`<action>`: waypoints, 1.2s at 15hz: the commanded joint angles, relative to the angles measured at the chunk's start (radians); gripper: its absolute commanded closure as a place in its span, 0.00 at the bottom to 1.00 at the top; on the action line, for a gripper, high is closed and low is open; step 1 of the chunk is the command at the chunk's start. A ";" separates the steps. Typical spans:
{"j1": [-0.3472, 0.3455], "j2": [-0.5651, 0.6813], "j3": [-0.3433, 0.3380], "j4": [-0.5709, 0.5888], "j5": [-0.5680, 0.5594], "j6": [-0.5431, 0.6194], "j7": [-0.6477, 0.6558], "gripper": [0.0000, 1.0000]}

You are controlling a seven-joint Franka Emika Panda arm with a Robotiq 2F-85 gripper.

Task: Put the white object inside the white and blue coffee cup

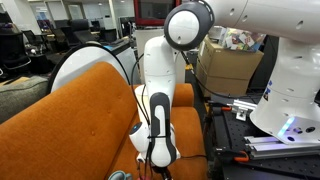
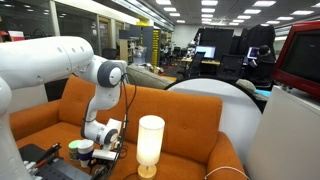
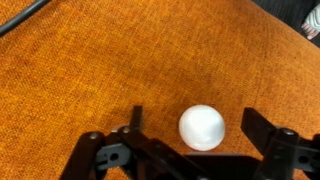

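Observation:
Both fingers reach down near the orange sofa seat, level with the ball's sides, so my gripper closes on the white ball (image 3: 202,128) next.
A white ball (image 3: 202,128) lies on the orange sofa seat (image 3: 110,60). In the wrist view my gripper (image 3: 196,128) is open, with the ball between its two black fingers and touching neither. In both exterior views the gripper is low over the seat (image 1: 160,152) (image 2: 108,148), and the ball is hidden there. The white and blue coffee cup (image 2: 80,150) stands on the seat next to the gripper; part of its rim shows at the bottom of an exterior view (image 1: 118,176).
A white table lamp (image 2: 150,145) stands near the camera. A black stand (image 2: 40,160) sits beside the cup. A cardboard box (image 1: 228,62) and a black workbench (image 1: 240,130) stand beside the sofa. The sofa backrest (image 2: 170,110) rises behind the arm.

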 commanded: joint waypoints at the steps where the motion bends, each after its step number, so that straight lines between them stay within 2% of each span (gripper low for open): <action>1: -0.001 0.012 0.003 0.032 -0.016 -0.044 -0.004 0.00; 2: -0.003 0.015 0.006 0.036 -0.016 -0.049 -0.009 0.20; 11: -0.024 0.000 0.016 0.027 -0.013 -0.056 -0.023 0.84; 15: -0.025 -0.061 0.015 -0.037 -0.015 -0.004 -0.011 0.86; 18: 0.000 -0.157 -0.002 -0.133 -0.012 0.071 0.040 0.86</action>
